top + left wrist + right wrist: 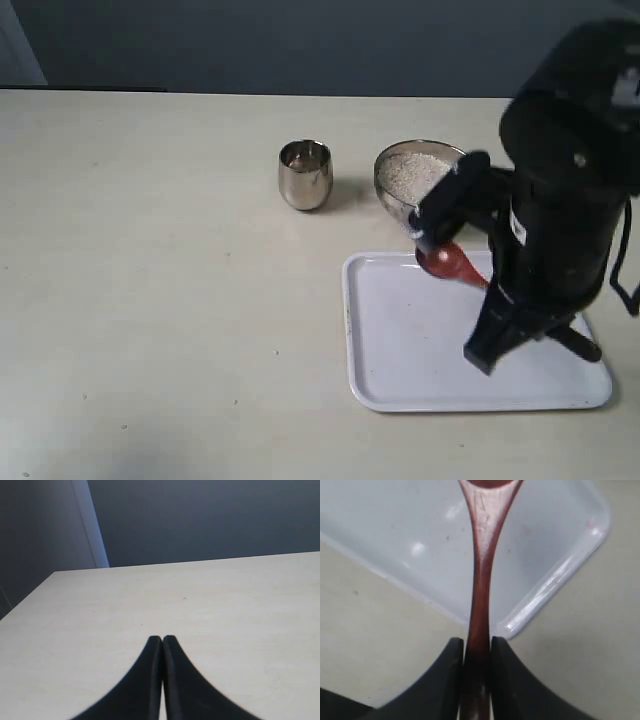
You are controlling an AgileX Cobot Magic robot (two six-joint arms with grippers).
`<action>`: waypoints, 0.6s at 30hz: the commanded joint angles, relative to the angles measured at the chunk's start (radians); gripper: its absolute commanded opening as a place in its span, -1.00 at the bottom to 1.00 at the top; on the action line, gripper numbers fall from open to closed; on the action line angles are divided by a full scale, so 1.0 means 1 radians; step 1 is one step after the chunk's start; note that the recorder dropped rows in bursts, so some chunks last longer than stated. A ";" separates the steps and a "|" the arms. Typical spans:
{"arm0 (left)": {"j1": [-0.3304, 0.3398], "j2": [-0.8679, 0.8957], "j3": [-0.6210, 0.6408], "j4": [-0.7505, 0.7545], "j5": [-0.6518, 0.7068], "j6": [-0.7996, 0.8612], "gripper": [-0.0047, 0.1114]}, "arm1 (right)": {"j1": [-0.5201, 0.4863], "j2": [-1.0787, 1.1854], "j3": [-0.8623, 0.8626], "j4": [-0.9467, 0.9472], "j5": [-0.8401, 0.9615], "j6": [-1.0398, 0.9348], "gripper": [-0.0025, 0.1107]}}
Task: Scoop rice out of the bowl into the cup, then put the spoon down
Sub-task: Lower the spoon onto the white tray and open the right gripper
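Observation:
The spoon (452,262) is hanging above the white tray. My right gripper needs to stay closed on the spoon and lower it about 7 cm first, and only then should it open to let go.
The steel bowl (392,190) stands at the back right of the table, holding a heap of white rice (412,172). Left of it is the small steel cup (305,173); what it holds cannot be made out. My right gripper (477,645) is shut on the handle of the reddish-brown spoon (482,555). In the exterior view the spoon (452,262) hangs over the far edge of the tray, just in front of the bowl, with its handle running back under the black arm. My left gripper (162,639) is shut with nothing in it, over bare table.
A white rectangular tray (400,380) lies in front of the bowl, under the right arm; in the right wrist view a rounded corner of the tray (395,525) shows beneath the spoon. The bulky right arm (560,220) hides the tray's right part.

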 commanded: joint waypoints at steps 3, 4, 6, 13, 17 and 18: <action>-0.004 -0.004 -0.003 0.001 -0.013 -0.002 -0.91 | -0.006 -0.007 0.196 0.043 -0.223 0.032 -0.97; -0.004 -0.004 -0.003 0.001 -0.013 -0.002 -0.91 | -0.006 -0.007 0.216 0.034 -0.255 0.049 -0.97; -0.004 -0.004 -0.003 0.001 -0.013 -0.002 -0.91 | -0.006 -0.007 0.246 0.002 -0.328 0.094 -0.97; -0.004 -0.004 -0.003 0.001 -0.013 -0.002 -0.91 | -0.006 -0.007 0.273 -0.161 -0.507 0.237 -0.97; -0.004 -0.004 -0.003 0.001 -0.013 -0.002 -0.91 | -0.006 -0.007 0.273 -0.173 -0.500 0.237 -0.97; -0.004 -0.004 -0.003 0.001 -0.013 -0.002 -0.91 | -0.006 -0.007 0.273 -0.173 -0.498 0.237 -0.97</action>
